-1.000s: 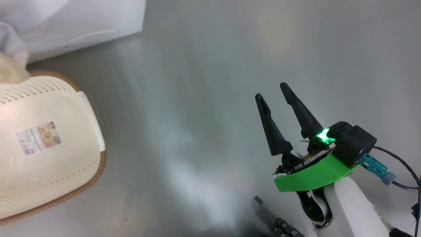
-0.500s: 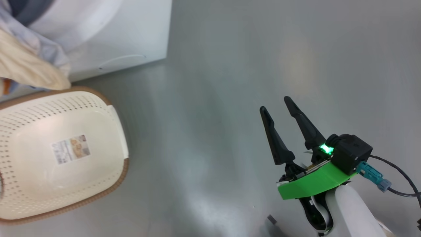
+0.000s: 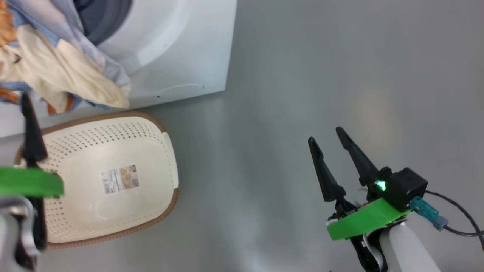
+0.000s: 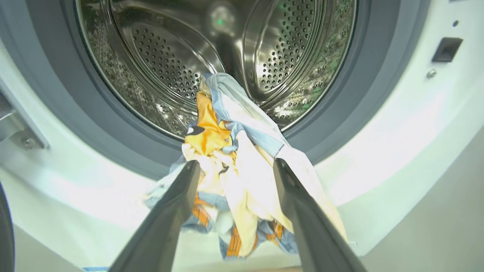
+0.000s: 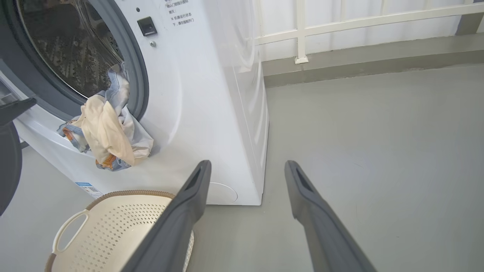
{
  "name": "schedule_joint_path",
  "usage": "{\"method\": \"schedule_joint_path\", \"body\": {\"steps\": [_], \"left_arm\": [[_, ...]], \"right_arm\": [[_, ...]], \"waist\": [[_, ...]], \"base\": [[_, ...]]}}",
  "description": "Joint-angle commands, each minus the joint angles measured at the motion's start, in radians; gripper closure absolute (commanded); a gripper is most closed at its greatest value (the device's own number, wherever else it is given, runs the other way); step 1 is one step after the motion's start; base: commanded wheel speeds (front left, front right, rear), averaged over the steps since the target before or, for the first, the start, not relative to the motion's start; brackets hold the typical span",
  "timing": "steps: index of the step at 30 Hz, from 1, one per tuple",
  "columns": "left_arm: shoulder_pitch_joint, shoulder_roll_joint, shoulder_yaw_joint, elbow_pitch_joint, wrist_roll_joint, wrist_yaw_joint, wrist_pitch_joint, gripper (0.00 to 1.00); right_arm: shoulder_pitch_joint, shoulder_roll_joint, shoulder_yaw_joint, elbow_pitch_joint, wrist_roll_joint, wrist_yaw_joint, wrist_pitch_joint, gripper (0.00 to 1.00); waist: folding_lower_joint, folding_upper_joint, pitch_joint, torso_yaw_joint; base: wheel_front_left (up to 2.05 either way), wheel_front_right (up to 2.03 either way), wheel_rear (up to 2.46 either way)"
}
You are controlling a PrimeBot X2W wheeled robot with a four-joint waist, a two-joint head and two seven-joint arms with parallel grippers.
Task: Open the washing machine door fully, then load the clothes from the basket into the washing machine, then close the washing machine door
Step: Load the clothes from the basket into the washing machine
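Note:
I will grab the clothes with my left gripper next by the bulging cream fold (image 3: 68, 72), because the light-blue layer (image 3: 109, 68) beside it hangs loose against the machine's front.
The washing machine (image 5: 211, 94) stands with its steel drum (image 4: 170, 56) exposed. Light-blue, cream and orange clothes (image 4: 234, 166) hang out of the drum, over the grey seal (image 4: 113, 139) and down the white front. My left gripper (image 4: 236, 163) is open, its fingers framing the hanging clothes just short of them. One of its dark fingers (image 3: 32, 139) rises at the left of the head view. The cream basket (image 3: 109, 177) lies empty on the floor below the clothes (image 3: 56, 71). My right gripper (image 3: 329, 145) is open and holds nothing, well right of the basket. A black edge of the door (image 5: 9, 166) shows at far left.
Bare grey floor (image 3: 302, 75) stretches to the right of the machine and around the right gripper (image 5: 247, 164). A white railing (image 5: 302, 34) and a low kerb run behind. A cable (image 3: 457, 223) trails from the right wrist.
The head camera has swung, so the machine, the clothes and the basket slid right and down in view. The left gripper's finger and green mount have appeared at the left edge.

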Motion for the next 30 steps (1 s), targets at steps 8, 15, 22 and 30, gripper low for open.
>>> {"method": "schedule_joint_path", "body": {"steps": [8, 15, 22, 30], "left_arm": [[0.200, -0.002, -0.006, -0.135, 0.008, 0.068, 0.010, 0.00], [0.310, -0.043, -0.045, -0.162, 0.010, 0.100, 0.000, 0.00], [0.366, -0.069, -0.071, -0.149, 0.008, 0.117, -0.006, 0.00], [0.380, -0.089, -0.100, -0.131, 0.003, 0.113, -0.003, 0.00]], "right_arm": [[0.057, 0.001, 0.013, -0.005, -0.035, 0.002, 0.017, 0.00], [0.093, 0.001, -0.004, -0.018, -0.055, 0.002, 0.055, 0.00], [0.142, 0.001, -0.022, -0.046, -0.066, 0.002, 0.091, 0.00], [0.177, 0.001, -0.036, -0.080, -0.069, 0.002, 0.115, 0.00]], "waist": [[0.0000, 0.0000, -0.102, 0.062], [0.0000, 0.0000, -0.172, 0.089], [0.0000, 0.0000, -0.229, 0.108], [0.0000, 0.0000, -0.254, 0.127]], "base": [[0.00, 0.00, 0.00], [0.00, 0.00, 0.00], [0.00, 0.00, 0.00], [0.00, 0.00, 0.00]]}}
